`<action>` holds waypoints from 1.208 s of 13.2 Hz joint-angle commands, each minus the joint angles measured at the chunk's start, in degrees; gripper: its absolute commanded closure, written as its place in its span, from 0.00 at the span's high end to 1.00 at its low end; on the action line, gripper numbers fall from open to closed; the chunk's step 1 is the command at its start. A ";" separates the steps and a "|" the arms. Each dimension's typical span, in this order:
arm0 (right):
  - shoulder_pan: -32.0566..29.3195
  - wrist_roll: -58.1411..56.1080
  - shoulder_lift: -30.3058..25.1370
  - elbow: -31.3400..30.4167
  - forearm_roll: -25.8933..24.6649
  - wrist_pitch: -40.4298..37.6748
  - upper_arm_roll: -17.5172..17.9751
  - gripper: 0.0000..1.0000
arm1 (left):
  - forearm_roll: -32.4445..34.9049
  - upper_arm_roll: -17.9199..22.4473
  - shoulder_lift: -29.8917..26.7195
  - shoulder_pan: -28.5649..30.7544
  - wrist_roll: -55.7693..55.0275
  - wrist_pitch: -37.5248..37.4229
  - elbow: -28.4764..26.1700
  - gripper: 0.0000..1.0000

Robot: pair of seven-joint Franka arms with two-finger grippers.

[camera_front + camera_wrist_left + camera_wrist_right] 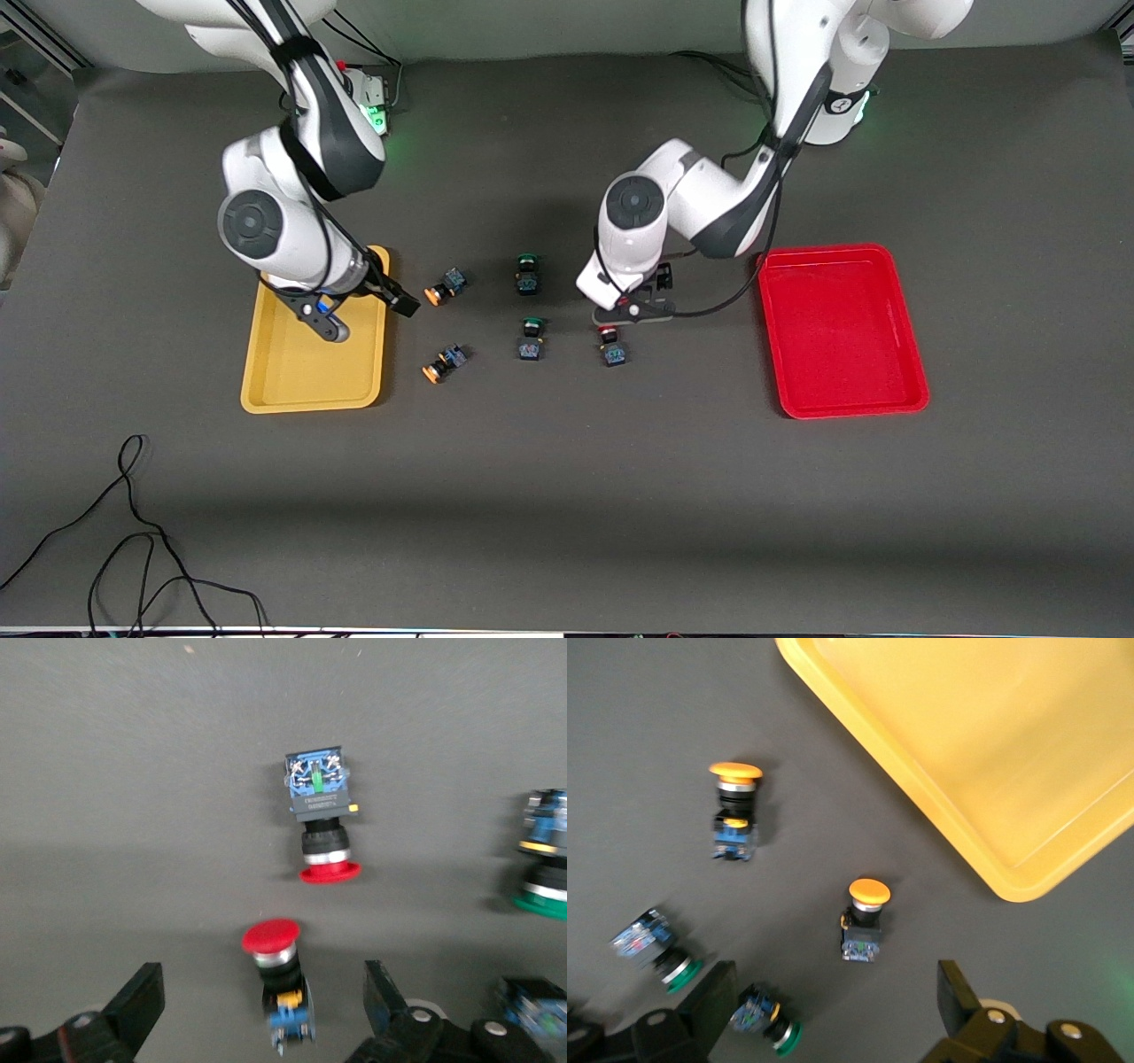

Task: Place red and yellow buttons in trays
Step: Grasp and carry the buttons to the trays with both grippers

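The robot should next use its left gripper to grip the red button by its black body (pixel 283 977), and then place the red button in the red tray.
A red tray (pixel 842 330) lies toward the left arm's end of the table and a yellow tray (pixel 312 354) toward the right arm's end. Between them lie two yellow buttons (pixel 444 288) (pixel 443 362) and a red button (pixel 612 346). My left gripper (pixel 633 307) is open, and its fingers (pixel 383 992) stand wide on either side of a second red button (pixel 276 979) without touching it. The other red button (pixel 321 819) also shows in the left wrist view. My right gripper (pixel 397 300) is open and empty at the yellow tray's edge (pixel 983 753), beside the two yellow buttons (pixel 866 917) (pixel 735 811).
Two green-capped buttons (pixel 527 273) (pixel 531 339) lie in the middle, between the yellow and red ones. They also show in the right wrist view (pixel 766 1020) (pixel 656 950). A black cable (pixel 133 532) lies on the table nearest the front camera, toward the right arm's end.
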 commanded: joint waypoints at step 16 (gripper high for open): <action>8.93 7.07 15.69 -6.47 2.79 21.14 -0.18 0.34 | -4.56 0.37 -0.58 2.56 -4.38 -5.11 0.88 0.00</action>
